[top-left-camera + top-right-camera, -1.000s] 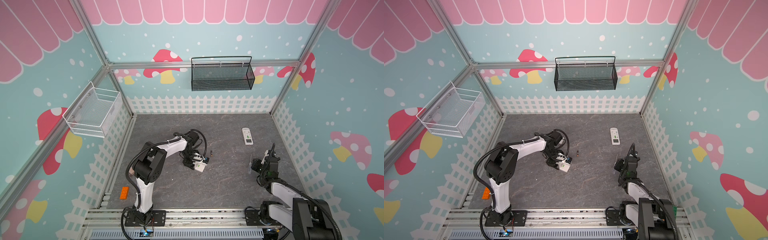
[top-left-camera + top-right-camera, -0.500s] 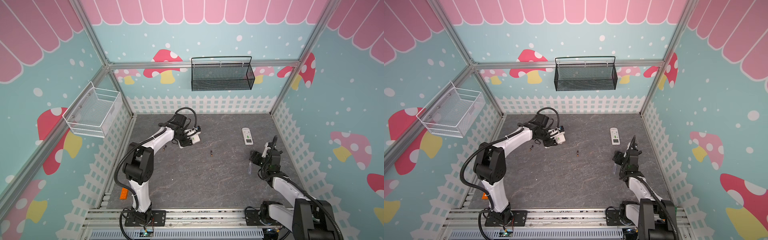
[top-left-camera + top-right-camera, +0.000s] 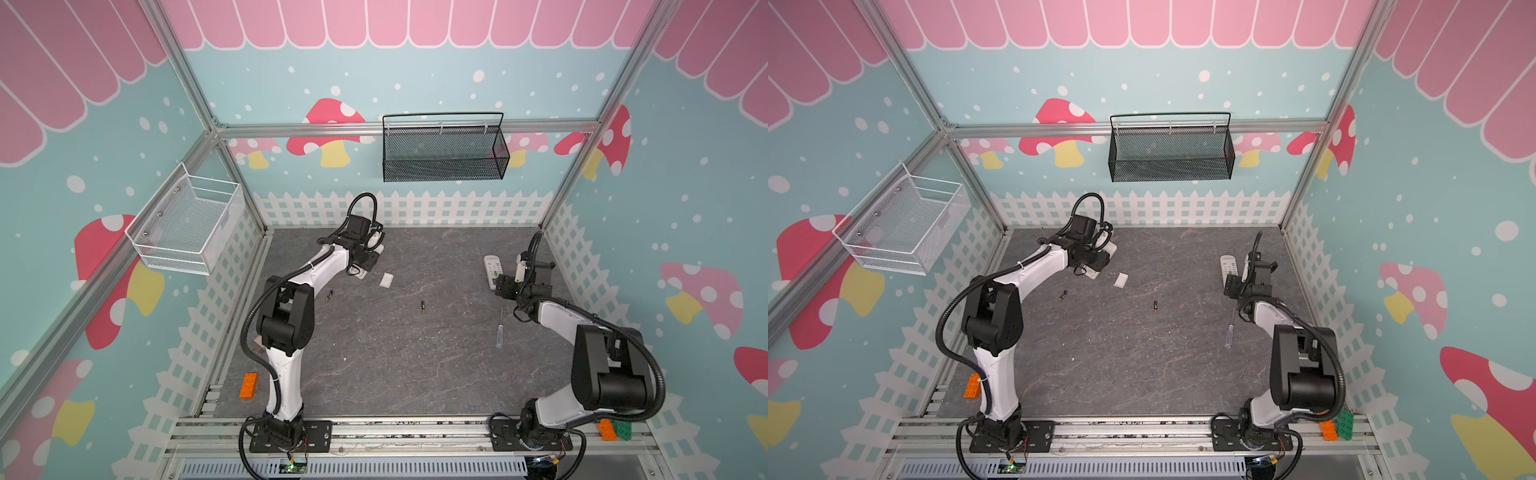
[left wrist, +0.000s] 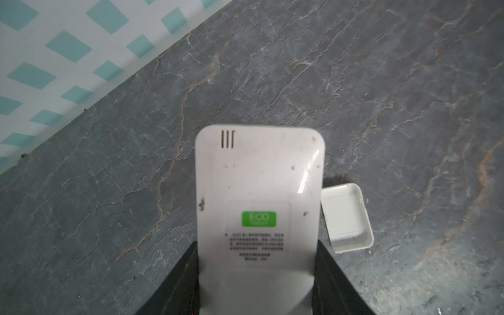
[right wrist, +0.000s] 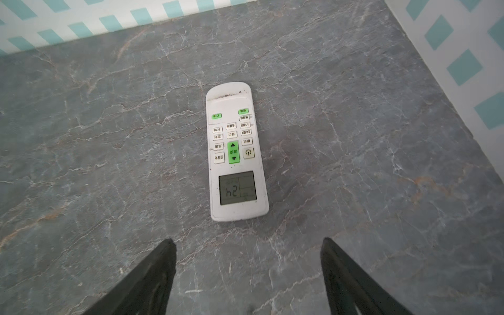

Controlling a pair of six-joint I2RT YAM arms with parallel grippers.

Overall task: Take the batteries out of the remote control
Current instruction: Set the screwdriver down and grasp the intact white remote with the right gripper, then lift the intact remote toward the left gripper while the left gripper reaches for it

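Note:
My left gripper needs to keep hold of the white remote control (image 4: 259, 191) for now, as its far end (image 4: 260, 144) is high above the grey tabletop. I should lower it about 7 cm and move it about 3 cm outward first, then let go.
My left gripper (image 4: 257, 244) is shut on a white remote control (image 4: 259, 191), held back side up with a green ECO label showing. In both top views that gripper (image 3: 365, 262) is at the back left. A loose white battery cover (image 4: 346, 218) lies beside it on the floor (image 3: 386, 279). Two batteries lie on the grey floor, one near the left arm (image 3: 329, 295) and one mid-floor (image 3: 422, 307). My right gripper (image 5: 247, 241) stands open and empty just short of a second white remote (image 5: 236, 152), which lies buttons up at the back right (image 3: 491, 266).
A clear-handled screwdriver (image 3: 499, 332) lies on the floor by the right arm. An orange brick (image 3: 248, 385) sits at the front left. A black mesh basket (image 3: 444, 149) and a white wire basket (image 3: 187, 228) hang on the walls. White fence panels border the floor.
The left arm carried its remote from mid-floor to the back left, and the cover now lies beside it. The right gripper opened, let go of the screwdriver and moved towards the second remote.

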